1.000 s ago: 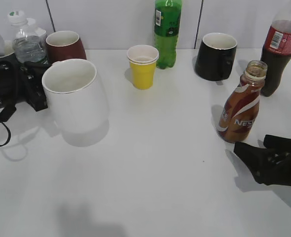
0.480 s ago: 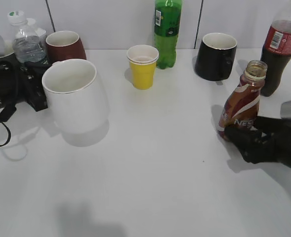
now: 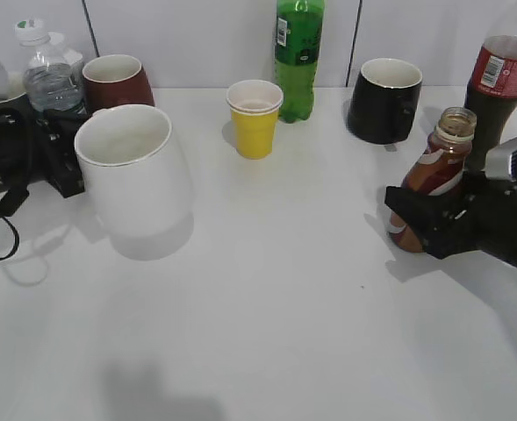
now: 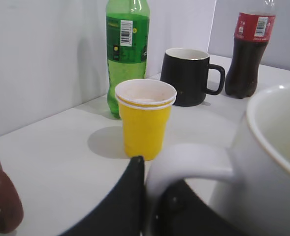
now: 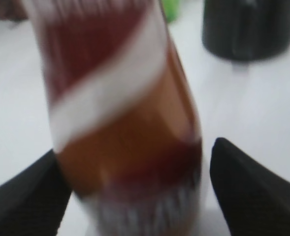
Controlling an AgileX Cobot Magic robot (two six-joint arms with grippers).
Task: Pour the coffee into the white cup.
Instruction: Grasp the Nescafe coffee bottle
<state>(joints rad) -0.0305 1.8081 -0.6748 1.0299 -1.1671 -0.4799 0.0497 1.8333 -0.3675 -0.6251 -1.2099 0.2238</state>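
Next, my right gripper grabs the bottle by its body (image 3: pixel 420 184), so that the coffee bottle's opening (image 3: pixel 456 119) stays free to pour.
The coffee bottle (image 3: pixel 440 165), brown with white swirls and no cap, stands at the right of the table. My right gripper (image 3: pixel 416 224) is open, its black fingers on either side of the bottle's lower part. In the right wrist view the bottle (image 5: pixel 125 113) is blurred and fills the space between the fingers (image 5: pixel 248 191), with a gap on the right side. The white cup (image 3: pixel 135 171) is at the left, tilted a little. My left gripper (image 3: pixel 65 167) is shut on its handle (image 4: pixel 189 160), seen close in the left wrist view.
At the back stand a water bottle (image 3: pixel 47 74), a dark red mug (image 3: pixel 116 81), a yellow paper cup (image 3: pixel 254 118), a green bottle (image 3: pixel 297 53), a black mug (image 3: pixel 383 98) and a cola bottle (image 3: pixel 499 88) just behind the coffee bottle.
My right gripper has moved forward from the front right corner to the coffee bottle, and its fingers now flank it. The left gripper and white cup have not moved.
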